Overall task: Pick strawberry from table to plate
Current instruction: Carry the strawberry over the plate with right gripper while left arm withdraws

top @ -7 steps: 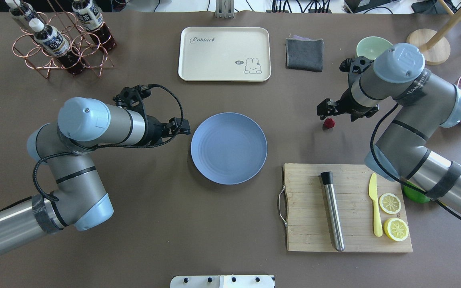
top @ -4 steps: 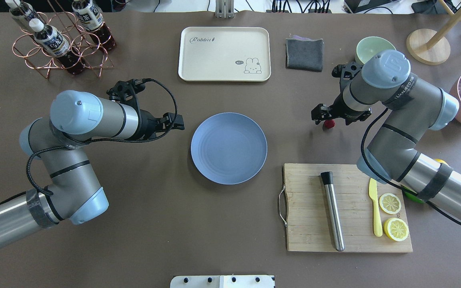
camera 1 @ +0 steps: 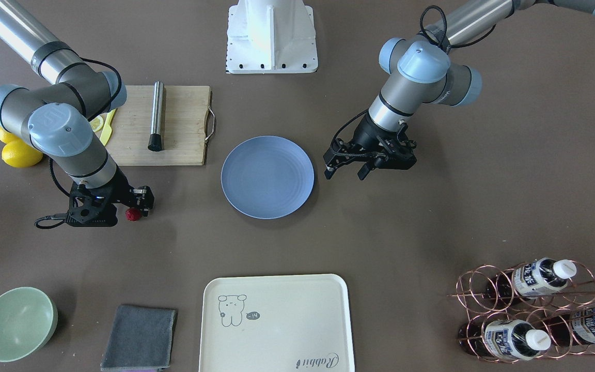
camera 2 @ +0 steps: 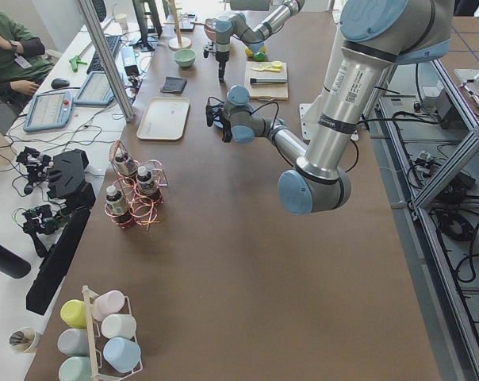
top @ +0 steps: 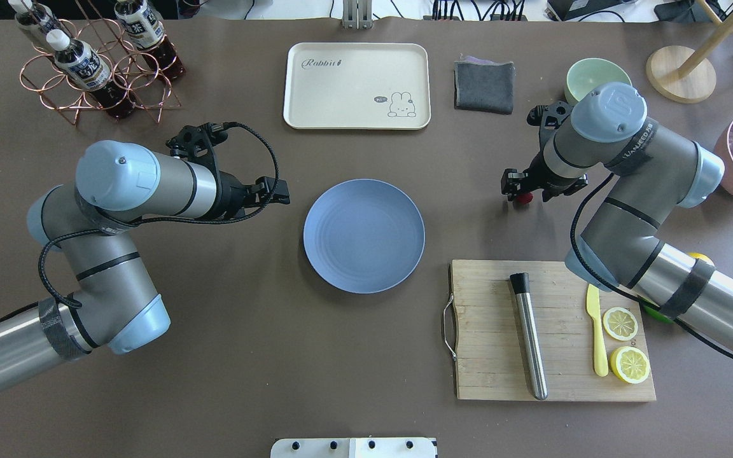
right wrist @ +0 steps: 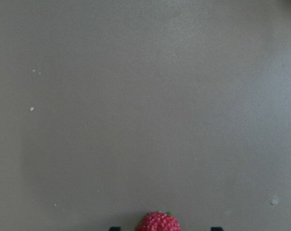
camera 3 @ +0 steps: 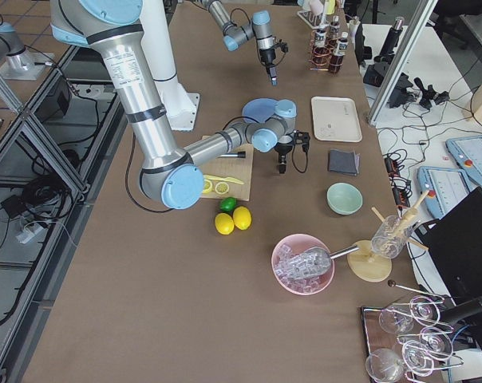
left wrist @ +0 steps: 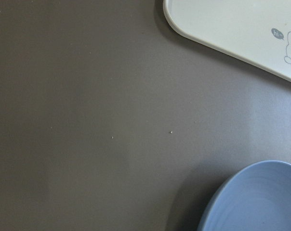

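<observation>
The right gripper grabs the strawberry around its bumpy red body (camera 1: 132, 214) next, to move it onto the plate (camera 1: 267, 176).
The strawberry (top: 523, 198) is a small red bumpy berry lying on the brown table (top: 341, 356), to the right of the pale blue plate (top: 363, 235). My right gripper (top: 518, 191) is lowered over it and open. In the right wrist view its two fingertips (right wrist: 115, 228) stand either side of the strawberry (right wrist: 158, 223) with gaps. The front-facing view shows the berry (camera 1: 132, 214) right at that gripper (camera 1: 138, 206). My left gripper (top: 279, 191) hovers open and empty just left of the plate (camera 1: 267, 176).
A wooden cutting board (top: 487, 331) with a metal muddler, a yellow knife and lemon slices lies in front of the strawberry. A cream tray (top: 357, 86), a grey cloth (top: 484, 86) and a green bowl (top: 586, 73) sit at the back. A bottle rack (top: 96, 63) stands far left.
My right gripper moved left and down until its open fingers straddle the strawberry. The left arm drew back slightly, away from the plate.
</observation>
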{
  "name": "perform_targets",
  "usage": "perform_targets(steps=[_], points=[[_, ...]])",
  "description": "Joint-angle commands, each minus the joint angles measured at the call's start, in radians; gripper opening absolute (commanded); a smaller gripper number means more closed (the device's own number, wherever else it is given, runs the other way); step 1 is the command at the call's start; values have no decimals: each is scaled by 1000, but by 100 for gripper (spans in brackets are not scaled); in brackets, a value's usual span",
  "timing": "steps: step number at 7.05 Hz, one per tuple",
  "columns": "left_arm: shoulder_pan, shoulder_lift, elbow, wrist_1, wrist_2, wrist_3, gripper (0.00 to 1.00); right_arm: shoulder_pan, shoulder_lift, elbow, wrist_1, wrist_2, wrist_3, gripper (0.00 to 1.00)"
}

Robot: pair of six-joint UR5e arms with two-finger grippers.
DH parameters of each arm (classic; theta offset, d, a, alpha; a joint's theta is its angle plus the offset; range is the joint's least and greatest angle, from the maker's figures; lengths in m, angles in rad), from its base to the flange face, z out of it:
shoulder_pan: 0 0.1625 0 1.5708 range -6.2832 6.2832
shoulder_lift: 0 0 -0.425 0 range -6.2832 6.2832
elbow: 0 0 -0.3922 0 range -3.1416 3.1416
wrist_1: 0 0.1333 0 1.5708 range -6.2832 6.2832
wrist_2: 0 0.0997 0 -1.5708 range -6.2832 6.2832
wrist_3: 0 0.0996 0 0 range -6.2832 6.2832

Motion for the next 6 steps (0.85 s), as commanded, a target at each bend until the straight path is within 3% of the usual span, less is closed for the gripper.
perform_targets(steps=[1,2,4,6], points=[[-23,-1,-3,11,-29,3,98,0,5,5,1,-1,-1,0],[-44,-2,-2,13,-40,10,98,15,34,6,0,4,2,0],[-166,4,-3,54,-154,233,98,50,77,49,-16,48,3,0],[-252,94,-15,95,-161,460,98,-4,125,108,-16,41,115,0]])
